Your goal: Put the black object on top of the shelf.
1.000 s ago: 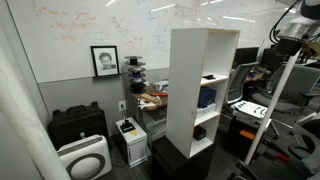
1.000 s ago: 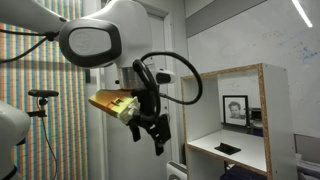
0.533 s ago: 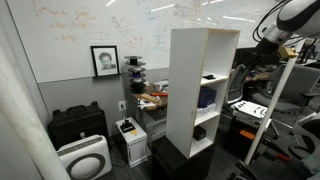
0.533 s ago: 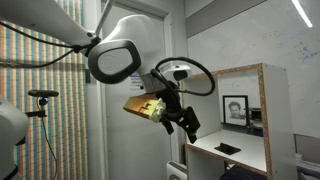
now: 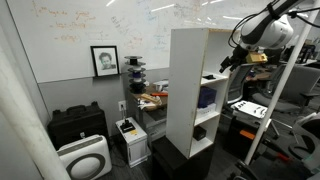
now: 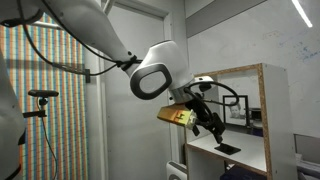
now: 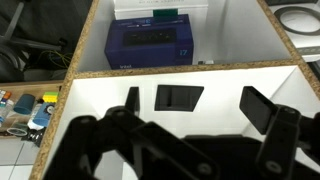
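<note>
I would leave the object on the cubby's white bottom if I lifted now, because my gripper's open fingers are short of the black object [image 5: 208, 77] [image 7: 179, 98].
The tall white shelf [image 5: 188, 85] with open cubbies stands mid-room; it also shows in an exterior view [image 6: 256, 108]. A flat black object [image 7: 178, 97] lies on the white floor of a cubby, also seen in an exterior view [image 6: 228, 148]. My gripper [image 7: 200, 106] is open and empty, its two dark fingers either side of the black object and short of it. In both exterior views the gripper [image 6: 213, 129] [image 5: 228, 62] hangs at the cubby's opening, just above and in front of the object. The shelf's top is out of the wrist view.
A blue box [image 7: 150, 46] sits in the adjoining cubby. A framed portrait [image 5: 104, 60] hangs on the whiteboard wall. A black case [image 5: 77, 122] and a white air purifier [image 5: 83, 158] stand on the floor. A cluttered desk [image 5: 152, 98] is behind the shelf.
The arm has swung toward the shelf; the open gripper moved from free space to the cubby opening above the black object.
</note>
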Robot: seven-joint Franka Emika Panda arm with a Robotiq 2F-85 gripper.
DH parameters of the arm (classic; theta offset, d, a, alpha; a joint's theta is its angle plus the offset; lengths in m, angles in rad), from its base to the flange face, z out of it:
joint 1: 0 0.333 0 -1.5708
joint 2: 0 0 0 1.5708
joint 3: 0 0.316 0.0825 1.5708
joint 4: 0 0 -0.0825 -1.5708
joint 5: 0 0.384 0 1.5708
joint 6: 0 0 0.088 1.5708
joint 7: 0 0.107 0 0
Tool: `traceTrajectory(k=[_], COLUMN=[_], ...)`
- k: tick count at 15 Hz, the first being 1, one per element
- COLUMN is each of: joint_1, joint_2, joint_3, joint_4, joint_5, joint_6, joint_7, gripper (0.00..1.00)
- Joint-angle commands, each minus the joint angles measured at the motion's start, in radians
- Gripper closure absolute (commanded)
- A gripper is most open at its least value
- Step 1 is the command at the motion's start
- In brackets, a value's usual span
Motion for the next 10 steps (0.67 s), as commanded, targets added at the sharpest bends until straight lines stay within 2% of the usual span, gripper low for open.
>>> traceTrajectory(k=[1,6,7,8,10], joint_1=[0.045,0.036,0.032,0.029,0.027], joint_2=[0.172,0.323,0.343,0.363,0.403], joint_3=[-0.009,0.022,0.03,0.035,0.042], joint_4=[0.155,0.288,0.307,0.323,0.35], joint_5=[0.114,0.224,0.241,0.251,0.259], joint_6=[0.034,0.051,0.053,0.059,0.07], joint_7=[-0.006,-0.008,-0.011,-0.012,-0.011], gripper=[0.0,0.0,0.25,0.27,0.42])
